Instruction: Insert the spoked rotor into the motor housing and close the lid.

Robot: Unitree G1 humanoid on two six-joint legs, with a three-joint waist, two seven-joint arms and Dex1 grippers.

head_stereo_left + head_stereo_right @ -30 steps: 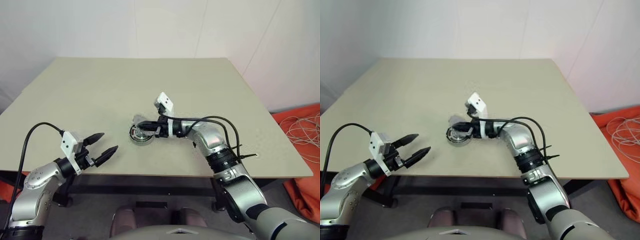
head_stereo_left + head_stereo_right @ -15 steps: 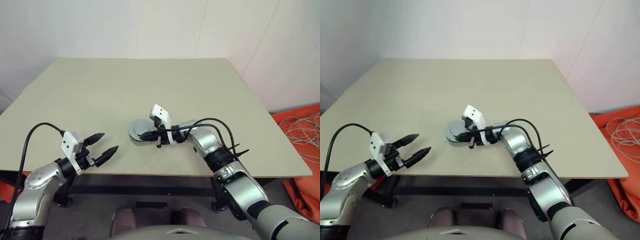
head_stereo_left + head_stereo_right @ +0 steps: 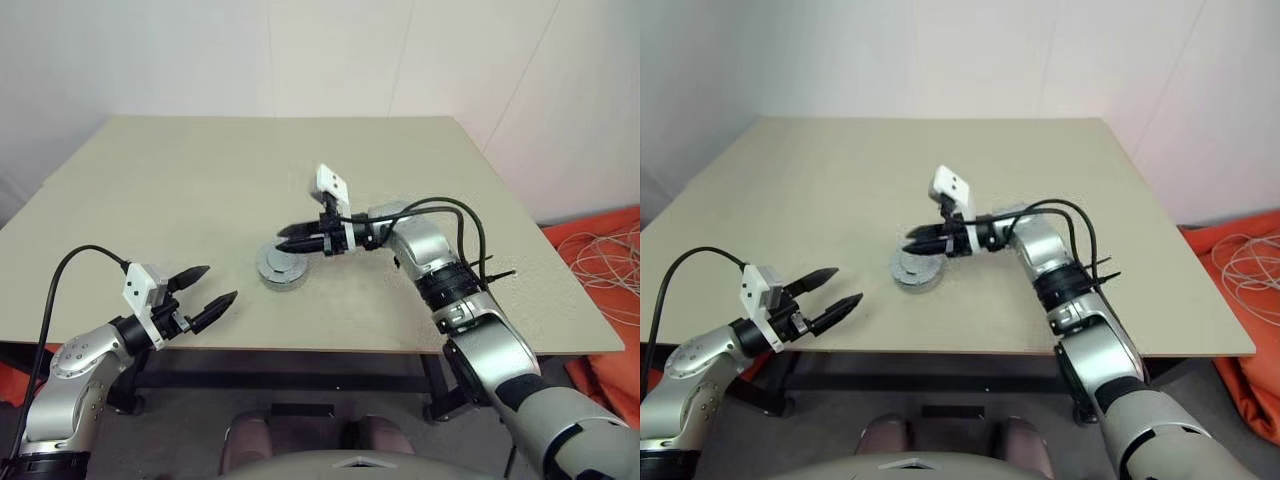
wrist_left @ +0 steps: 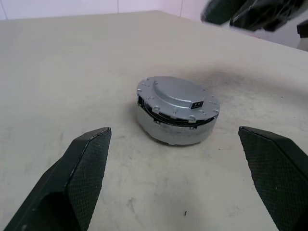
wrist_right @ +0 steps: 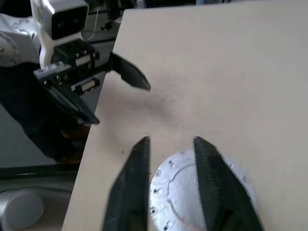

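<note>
The lid's outer plate lies flat and wide on the housing. My right gripper should next grab the lid by its raised round center.
The motor housing stands on the tan table, near the front and in the middle. The round silver lid lies on top of it, and a thin dark slit shows under the lid's rim on one side. The spoked rotor is hidden. My right gripper hovers just above and behind the lid, pointing left. It is open, with nothing between its fingers. My left gripper hangs open at the table's front edge, left of the housing and apart from it.
An orange cloth with a loose white cable lies on the floor past the table's right edge. A white wall stands behind the table.
My right gripper lowered the lid onto the housing, let go, opened and rose a little. The dark ring seen inside the housing earlier is now covered. The left arm has not moved.
</note>
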